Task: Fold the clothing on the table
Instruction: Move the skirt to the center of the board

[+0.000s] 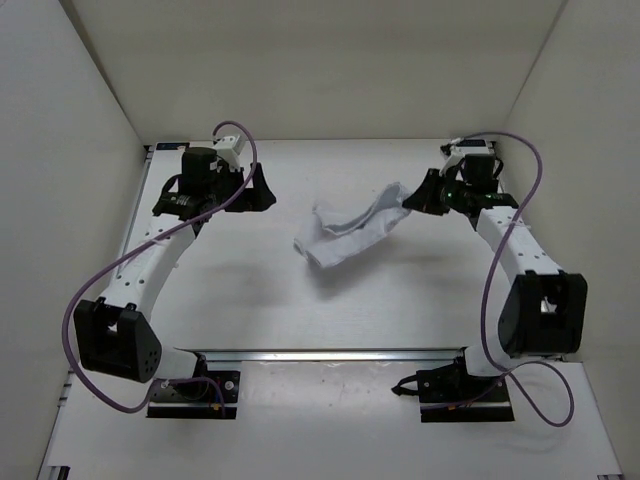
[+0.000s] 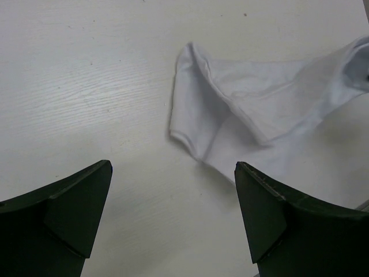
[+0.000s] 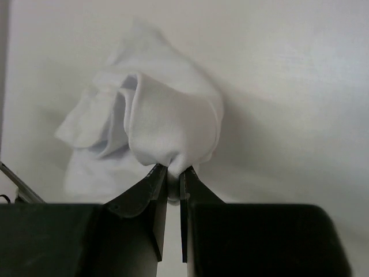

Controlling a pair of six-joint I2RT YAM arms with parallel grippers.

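Observation:
My right gripper is pinching one end of the clothing. My left gripper needs to pick up the clothing next by its hemmed corner point(image 2: 181, 137), opposite that end, to spread the clothing flat for folding.
The clothing point(image 1: 350, 230) is a small white wrinkled piece in the middle of the table point(image 1: 300, 310). Its right end is lifted off the surface, pinched in my right gripper point(image 1: 412, 197), which is shut on it. In the right wrist view the fabric point(image 3: 167, 121) bunches just above the closed fingertips point(image 3: 172, 171). My left gripper point(image 1: 262, 192) hangs open to the left of the clothing, apart from it. In the left wrist view the cloth's hemmed corner point(image 2: 196, 127) lies ahead of the wide-open gripper point(image 2: 173, 170), with bare table between the fingers.
White walls point(image 1: 80, 90) close in the table on the left, back and right. A silver metal rail point(image 1: 330, 354) runs across the near side, with both arm bases in front of it. Purple cables point(image 1: 90, 290) loop beside each arm.

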